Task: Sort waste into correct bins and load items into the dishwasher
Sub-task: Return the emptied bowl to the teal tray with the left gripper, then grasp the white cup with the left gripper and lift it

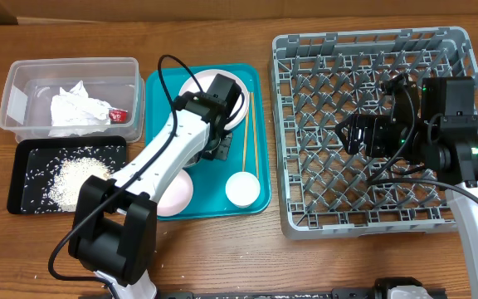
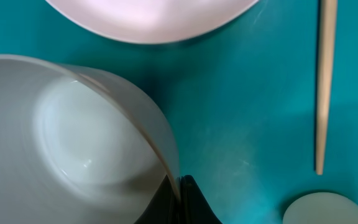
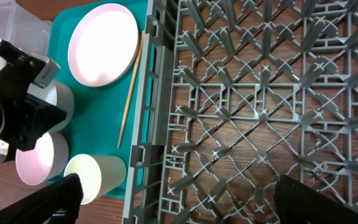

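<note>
Below my fingers the grey-green bowl's side (image 2: 140,107) reaches down upright to the teal tray, so it is now time for my left gripper to release the bowl.
My left gripper (image 1: 219,143) is low over the teal tray (image 1: 158,91), shut on the rim of the pale grey-green bowl (image 2: 73,137); its fingertips (image 2: 182,186) pinch the rim. The bowl also shows in the right wrist view (image 3: 59,102). The white-pink plate (image 1: 192,85) lies at the tray's back, partly under the arm. The chopsticks (image 1: 245,137) lie along the tray's right side. The white cup (image 1: 243,189) stands front right and the pink bowl (image 1: 179,193) front left. My right gripper (image 1: 351,133) is open and empty above the grey dish rack (image 1: 281,124).
The clear tub (image 1: 15,83) at back left holds crumpled napkins (image 1: 73,108) and a red wrapper (image 1: 118,115). The black tray (image 1: 23,149) in front of it holds rice scraps (image 1: 77,178). The rack (image 3: 260,112) holds no dishes. Bare wooden table lies in front.
</note>
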### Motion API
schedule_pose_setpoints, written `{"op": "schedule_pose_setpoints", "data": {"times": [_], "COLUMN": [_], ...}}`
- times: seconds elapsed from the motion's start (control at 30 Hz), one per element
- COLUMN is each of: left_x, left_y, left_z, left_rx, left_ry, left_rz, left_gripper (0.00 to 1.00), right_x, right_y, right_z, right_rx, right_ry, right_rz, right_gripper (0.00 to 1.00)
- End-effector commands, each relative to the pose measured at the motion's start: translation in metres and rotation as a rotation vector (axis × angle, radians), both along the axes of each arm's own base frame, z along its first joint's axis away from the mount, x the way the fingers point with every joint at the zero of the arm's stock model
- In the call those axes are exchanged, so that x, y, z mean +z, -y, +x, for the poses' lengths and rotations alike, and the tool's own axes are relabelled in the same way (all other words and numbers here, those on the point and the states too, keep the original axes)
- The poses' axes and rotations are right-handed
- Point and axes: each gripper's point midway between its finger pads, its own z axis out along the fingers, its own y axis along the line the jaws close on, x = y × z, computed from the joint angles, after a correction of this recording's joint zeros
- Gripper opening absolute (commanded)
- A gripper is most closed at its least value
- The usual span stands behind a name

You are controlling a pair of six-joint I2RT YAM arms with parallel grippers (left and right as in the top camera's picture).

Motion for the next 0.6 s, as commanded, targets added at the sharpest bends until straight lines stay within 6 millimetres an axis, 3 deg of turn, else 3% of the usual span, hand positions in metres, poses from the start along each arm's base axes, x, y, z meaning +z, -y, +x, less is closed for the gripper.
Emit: {"op": "schedule_pose_setpoints", "data": {"times": [0.0,0.1,0.2,0.27,0.4,0.57], "left_x": [-0.004,-0.004,-0.004,-0.004,0.005,0.044], "left_y": [-0.005,-0.005,-0.005,-0.005,-0.004,0.002], "left_z": [-0.003,-0.003,-0.003,-0.002,0.004,0.012], "left_rx": [0.016,0.016,0.016,0.016,0.019,0.021], "left_ry": [-0.001,-0.002,0.001,0.003,0.022,0.032], "left_rz": [0.017,0.018,0.016,0.016,0.016,-0.012], "left_gripper": [0.04,0.13,0.32,0.38,0.43,0.45], "right_x": [0.011,0.011,0.011,0.011,0.012,0.013], "right_y": [-0.002,-0.002,-0.002,-0.002,-0.002,-0.002], "right_z": [0.004,0.004,0.004,0.004,0.005,0.006], "right_rx": [0.003,0.004,0.003,0.004,0.003,0.003], "right_ry": [0.034,0.034,0.034,0.035,0.042,0.049], "right_rz": [0.001,0.001,0.001,0.001,0.002,0.002], "right_gripper": [1.0,1.0,1.0,1.0,1.0,1.0]}}
